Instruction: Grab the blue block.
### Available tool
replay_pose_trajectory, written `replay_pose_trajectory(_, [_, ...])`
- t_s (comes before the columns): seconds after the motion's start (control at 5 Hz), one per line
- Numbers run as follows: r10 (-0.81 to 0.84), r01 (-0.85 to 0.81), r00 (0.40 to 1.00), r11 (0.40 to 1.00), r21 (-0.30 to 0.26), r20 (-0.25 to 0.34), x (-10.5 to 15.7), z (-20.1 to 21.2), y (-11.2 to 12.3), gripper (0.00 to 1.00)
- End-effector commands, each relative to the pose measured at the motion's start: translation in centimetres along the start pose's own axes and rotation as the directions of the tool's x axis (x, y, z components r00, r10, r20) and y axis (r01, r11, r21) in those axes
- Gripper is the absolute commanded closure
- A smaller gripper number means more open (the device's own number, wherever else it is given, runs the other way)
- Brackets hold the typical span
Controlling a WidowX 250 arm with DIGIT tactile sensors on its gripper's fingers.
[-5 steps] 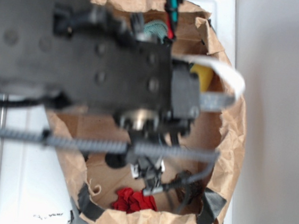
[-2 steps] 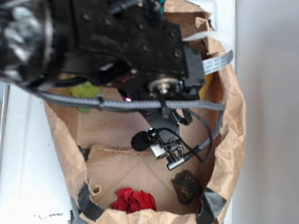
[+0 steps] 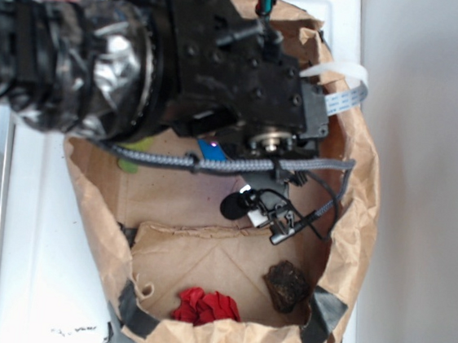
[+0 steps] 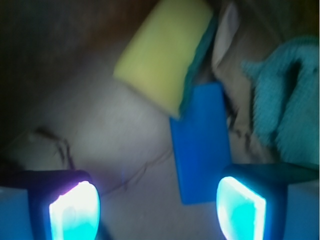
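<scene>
The blue block needs to be singled out from the yellow sponge, so my gripper should grab the block by its long sides next.
The blue block, a flat bright blue bar, lies on the brown paper floor in the wrist view. Its near end reaches in between my fingers, close to the right fingertip. My gripper is open and holds nothing, with the left fingertip far from the block. A yellow sponge with a green edge touches the block's far end. In the exterior view my black arm covers most of the block.
A pale teal cloth lies right of the block. I am inside a brown paper bag with crumpled walls. At its near end lie a red cloth and a dark brown lump. A green patch shows under the arm.
The arm has swung and drawn towards the bag's far end. It now covers the yellow sponge that showed earlier. The dark lump at the near end is uncovered.
</scene>
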State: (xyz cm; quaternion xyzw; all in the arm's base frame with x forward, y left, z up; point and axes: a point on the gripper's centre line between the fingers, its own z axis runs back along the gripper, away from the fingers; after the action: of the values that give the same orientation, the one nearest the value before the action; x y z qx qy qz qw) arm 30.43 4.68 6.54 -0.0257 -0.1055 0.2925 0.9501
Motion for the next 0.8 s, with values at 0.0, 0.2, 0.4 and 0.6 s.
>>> replay_pose_trajectory(0.0, [-0.018,0.017,1.0,1.0,0.023,0.019,0.8,2.3,2.3,0.0])
replay_pose_trajectory(0.2, [-0.014,0.012,0.999,0.999,0.05,0.035,1.4,1.4,3.1,0.0])
replay_pose_trajectory(0.4, [-0.016,0.014,0.999,0.999,0.053,0.04,1.6,0.9,2.9,0.0])
replay_pose_trajectory(0.6, [-0.021,0.019,0.999,0.998,0.055,0.038,0.9,0.7,3.0,0.0])
